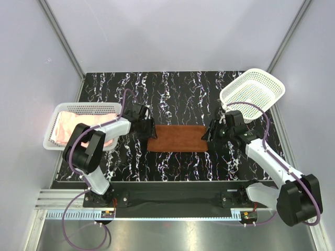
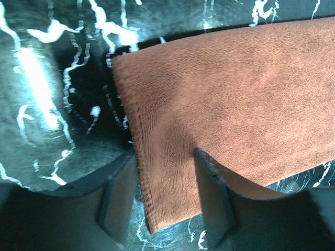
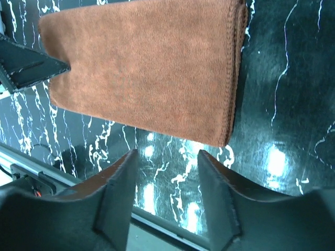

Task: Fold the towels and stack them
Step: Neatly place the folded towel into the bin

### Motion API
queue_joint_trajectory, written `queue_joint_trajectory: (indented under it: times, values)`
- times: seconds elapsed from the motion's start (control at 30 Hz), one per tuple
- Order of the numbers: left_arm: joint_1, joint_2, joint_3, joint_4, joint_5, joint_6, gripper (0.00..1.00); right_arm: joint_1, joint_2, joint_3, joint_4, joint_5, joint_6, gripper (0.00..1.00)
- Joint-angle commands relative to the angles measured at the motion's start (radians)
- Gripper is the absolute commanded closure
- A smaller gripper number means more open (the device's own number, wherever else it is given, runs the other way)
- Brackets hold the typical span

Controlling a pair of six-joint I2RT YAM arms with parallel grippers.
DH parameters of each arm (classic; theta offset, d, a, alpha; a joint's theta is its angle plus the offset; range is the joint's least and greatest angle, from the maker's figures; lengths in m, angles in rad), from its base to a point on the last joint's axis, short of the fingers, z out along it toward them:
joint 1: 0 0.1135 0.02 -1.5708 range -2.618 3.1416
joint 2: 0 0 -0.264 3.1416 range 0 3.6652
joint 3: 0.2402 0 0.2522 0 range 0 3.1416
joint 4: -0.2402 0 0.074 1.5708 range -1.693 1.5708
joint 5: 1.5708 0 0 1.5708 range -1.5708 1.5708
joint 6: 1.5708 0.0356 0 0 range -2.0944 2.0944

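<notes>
My left gripper's fingers are on either side of the brown towel at its hemmed end, down at the tabletop and denting it, so my left gripper closes next.
A brown towel lies folded into a long strip in the middle of the black marbled table. My left gripper is open at its left end; in the left wrist view the towel's near corner lies between the open fingers. My right gripper is open at the towel's right end; in the right wrist view the towel lies just beyond the fingers, with only table between them. Pink towels lie in the left basket.
A white basket stands at the table's left edge, behind the left arm. A second white basket, empty, stands tilted at the back right. Grey walls close in the table on three sides. A metal rail runs along the near edge.
</notes>
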Motion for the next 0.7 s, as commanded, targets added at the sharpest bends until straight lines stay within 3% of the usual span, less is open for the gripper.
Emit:
queue_joint_trajectory:
  times: [0.0, 0.03, 0.07, 0.1, 0.17, 0.2, 0.3, 0.67]
  values:
    - [-0.016, 0.054, -0.017, -0.019, -0.027, -0.052, 0.51, 0.003, -0.051, 0.036, -0.037, -0.02, -0.019, 0.42]
    - [-0.017, 0.059, -0.017, -0.019, -0.035, -0.06, 0.53, 0.003, -0.069, 0.04, -0.045, -0.02, -0.019, 0.38]
    - [-0.017, 0.061, -0.02, -0.019, -0.041, -0.066, 0.57, 0.004, -0.078, 0.045, -0.052, -0.018, -0.022, 0.22]
    - [-0.017, 0.064, -0.019, -0.019, -0.044, -0.075, 0.62, 0.003, -0.089, 0.051, -0.074, -0.011, -0.025, 0.0]
    - [-0.017, 0.067, -0.013, -0.02, -0.049, -0.082, 0.71, 0.003, -0.117, 0.069, -0.097, -0.002, -0.026, 0.0]
    - [-0.019, 0.065, -0.011, -0.023, -0.051, -0.085, 0.83, 0.004, -0.126, 0.076, -0.111, 0.006, -0.026, 0.0]
    - [-0.02, 0.062, 0.009, -0.043, -0.043, -0.069, 1.0, 0.003, -0.155, 0.091, -0.131, 0.0, -0.019, 0.0]
    - [-0.028, -0.093, 0.114, -0.272, -0.17, 0.038, 1.0, 0.004, -0.235, 0.139, -0.18, 0.012, -0.02, 0.0]
